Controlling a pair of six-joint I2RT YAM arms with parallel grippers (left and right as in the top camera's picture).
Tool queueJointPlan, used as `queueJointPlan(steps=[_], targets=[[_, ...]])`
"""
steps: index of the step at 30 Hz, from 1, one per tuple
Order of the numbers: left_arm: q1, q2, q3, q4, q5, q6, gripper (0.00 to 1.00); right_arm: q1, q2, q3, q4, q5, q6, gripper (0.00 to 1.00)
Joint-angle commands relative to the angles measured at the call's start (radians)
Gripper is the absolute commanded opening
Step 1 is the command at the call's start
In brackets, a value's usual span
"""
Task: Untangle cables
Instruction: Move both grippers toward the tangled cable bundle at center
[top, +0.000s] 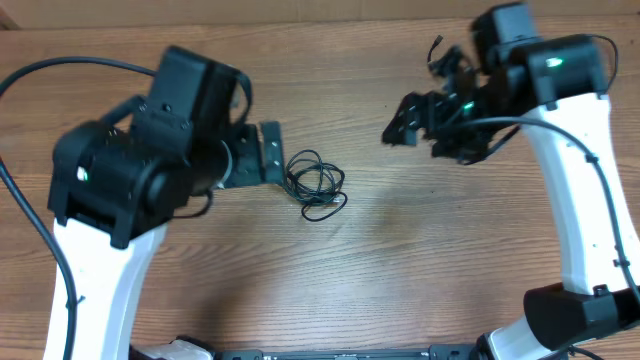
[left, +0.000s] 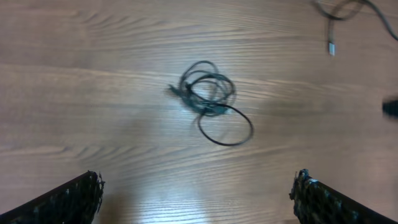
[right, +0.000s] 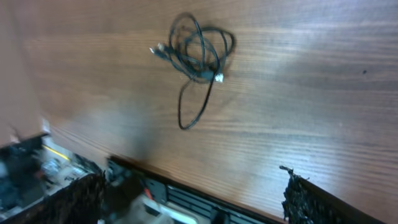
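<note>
My right gripper is going to grab the bundle of cables by its loose loop that sticks out next, so the tangled coils stay free to untangle.
A small tangled bundle of thin black cables (top: 316, 185) lies on the wooden table near the middle. It also shows in the left wrist view (left: 208, 99) and in the right wrist view (right: 196, 53), with small plugs at the ends. Another thin cord with a silver plug (left: 331, 46) shows at the top right of the left wrist view. My left gripper (top: 270, 152) is open and empty just left of the bundle, its fingers (left: 196, 199) wide apart. My right gripper (top: 405, 120) is open and empty, raised to the right of the bundle, its fingers (right: 193, 199) wide apart.
The wooden table (top: 400, 260) fills the view. Its front edge and the arm mounting base (right: 186, 199) show in the right wrist view. Thick black arm cables run along both arms (top: 60, 65).
</note>
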Motion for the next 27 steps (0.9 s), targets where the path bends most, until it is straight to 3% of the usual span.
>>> queueJointPlan(steps=[1,8,17,22,27], targets=[[0.093,-0.004,-0.006,-0.002,0.079,-0.002,0.99,0.042,0.002,-0.028,0.032,0.065,0.076,0.92],[0.182,-0.004,-0.006,-0.002,0.151,0.066,1.00,0.133,0.003,-0.134,0.134,0.016,0.125,0.94],[0.185,-0.002,-0.007,-0.002,0.080,-0.009,0.99,0.251,0.005,-0.304,0.195,-0.002,0.134,0.92],[0.183,-0.002,-0.008,-0.002,0.155,0.090,1.00,0.276,0.005,-0.346,0.247,-0.024,0.178,0.92],[0.206,-0.002,-0.011,-0.002,-0.032,0.016,0.99,0.299,0.005,-0.346,0.251,-0.002,0.174,0.93]])
